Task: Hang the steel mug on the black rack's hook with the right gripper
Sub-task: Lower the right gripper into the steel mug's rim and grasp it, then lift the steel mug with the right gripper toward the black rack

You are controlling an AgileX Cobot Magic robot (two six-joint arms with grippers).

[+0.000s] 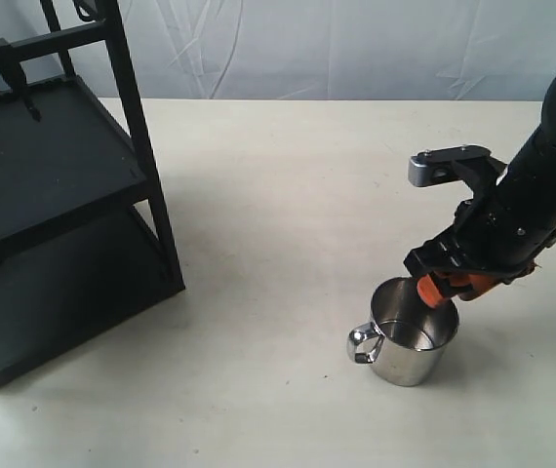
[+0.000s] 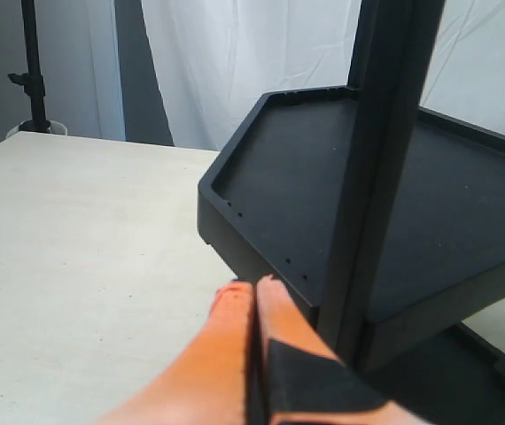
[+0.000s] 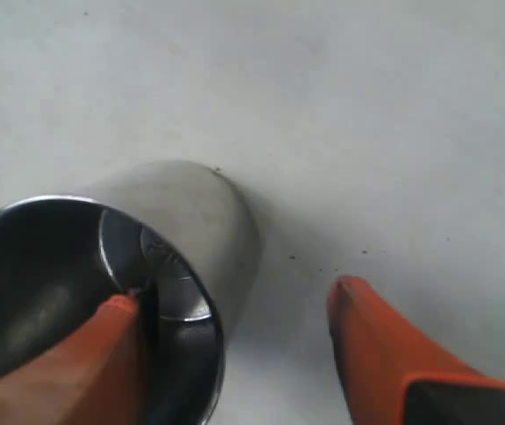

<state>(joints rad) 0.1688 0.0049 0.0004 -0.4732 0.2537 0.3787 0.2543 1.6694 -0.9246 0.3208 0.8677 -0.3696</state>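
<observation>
My right gripper grabs the mug by its rim (image 1: 452, 323) next, to keep the steel mug's looped handle (image 1: 362, 344) free to hang on the rack's hook.
The steel mug (image 1: 410, 341) stands upright on the table, its looped handle (image 1: 364, 343) turned toward the black rack (image 1: 63, 166). My right gripper (image 1: 444, 290) hangs over the mug's rim, open. In the right wrist view one orange finger (image 3: 102, 354) is inside the mug (image 3: 182, 221), clear of its wall, while the other finger (image 3: 376, 345) is outside, well apart from it. A thin black hook (image 1: 22, 88) hangs from the rack's upper crossbar at the far left. My left gripper (image 2: 254, 285) is shut and empty, close to the rack's tray (image 2: 341, 177) and post.
The pale table (image 1: 288, 175) spreads between the rack and the mug. A white curtain (image 1: 356, 39) closes the back. A dark stand (image 2: 29, 71) rises beyond the table in the left wrist view.
</observation>
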